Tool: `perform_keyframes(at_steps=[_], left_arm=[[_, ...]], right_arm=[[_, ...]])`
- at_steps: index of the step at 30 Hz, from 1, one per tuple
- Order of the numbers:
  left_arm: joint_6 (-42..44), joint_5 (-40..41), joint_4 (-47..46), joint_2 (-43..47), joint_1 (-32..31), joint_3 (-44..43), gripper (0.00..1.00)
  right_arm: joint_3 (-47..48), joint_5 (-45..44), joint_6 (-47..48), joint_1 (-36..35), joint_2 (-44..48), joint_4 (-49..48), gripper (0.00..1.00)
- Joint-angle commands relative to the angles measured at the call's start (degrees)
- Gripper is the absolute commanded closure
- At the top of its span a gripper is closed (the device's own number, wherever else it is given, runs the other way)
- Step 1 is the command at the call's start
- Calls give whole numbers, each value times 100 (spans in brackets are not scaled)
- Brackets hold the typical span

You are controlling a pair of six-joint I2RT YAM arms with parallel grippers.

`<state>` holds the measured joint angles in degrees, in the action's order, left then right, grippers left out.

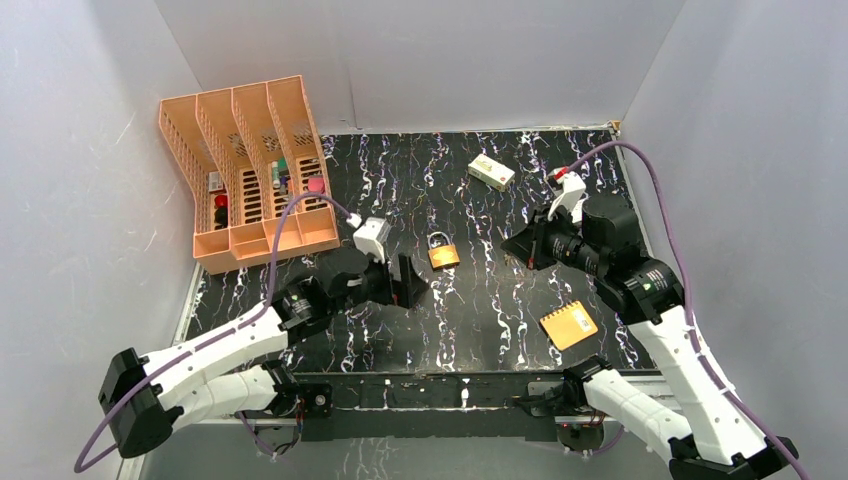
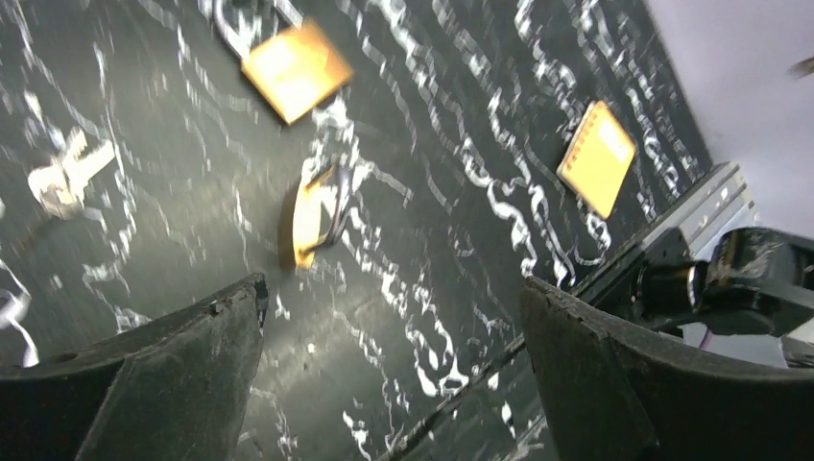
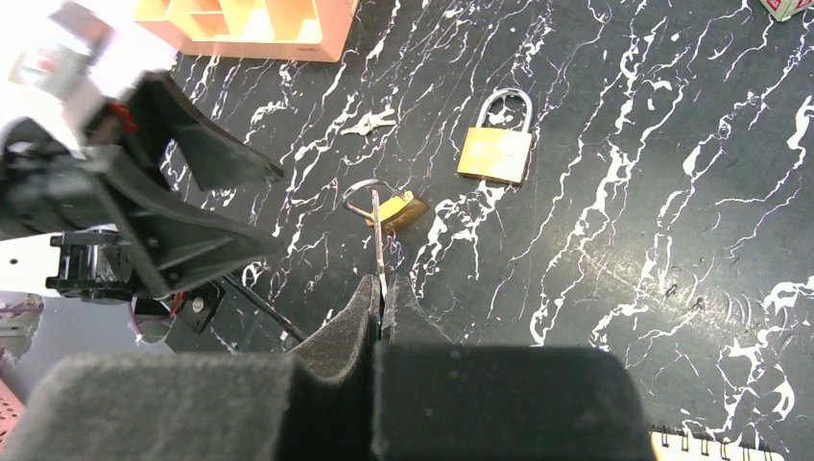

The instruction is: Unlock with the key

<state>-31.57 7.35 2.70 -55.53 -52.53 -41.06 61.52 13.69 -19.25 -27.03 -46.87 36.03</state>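
Observation:
My left gripper will next grab the small brass padlock by its body's flat sides, leaving its end opposite the shackle open for the key.
My right gripper [image 3: 381,288] [image 1: 515,245] is shut on the key [image 3: 378,245], a thin silver blade seen edge-on. The blade's far end is well short of a small brass padlock [image 3: 395,208] [image 2: 309,219] lying on its side. The tip is not in the lock. A larger brass padlock [image 3: 495,154] [image 1: 443,256] [image 2: 296,67] lies flat further out. My left gripper [image 2: 394,288] [image 1: 408,280] is open, with only tabletop between its fingers; the small padlock lies just beyond them.
Loose silver keys [image 3: 370,122] [image 2: 67,178] lie on the black marbled table [image 1: 500,300]. There is an orange file organiser [image 1: 250,170] at the back left, a white box [image 1: 491,172] at the back and an orange notebook [image 1: 568,325] [image 2: 597,158] near the front right.

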Motion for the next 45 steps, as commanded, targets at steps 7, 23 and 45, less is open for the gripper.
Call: perform_keyframes(at_steps=[7,23,45], left_arm=[[-18,-104,-1298,-159,83,1295,3],[2379,373,-3587,-1763,-126,1692,30],[2333,380,-5307,-3415,-128,1740,62]], right_arm=[[-33,145,55,9,163,-257,100],[41,61,103,9,135,-351,100],[58,82,149,11,214,-202,100]])
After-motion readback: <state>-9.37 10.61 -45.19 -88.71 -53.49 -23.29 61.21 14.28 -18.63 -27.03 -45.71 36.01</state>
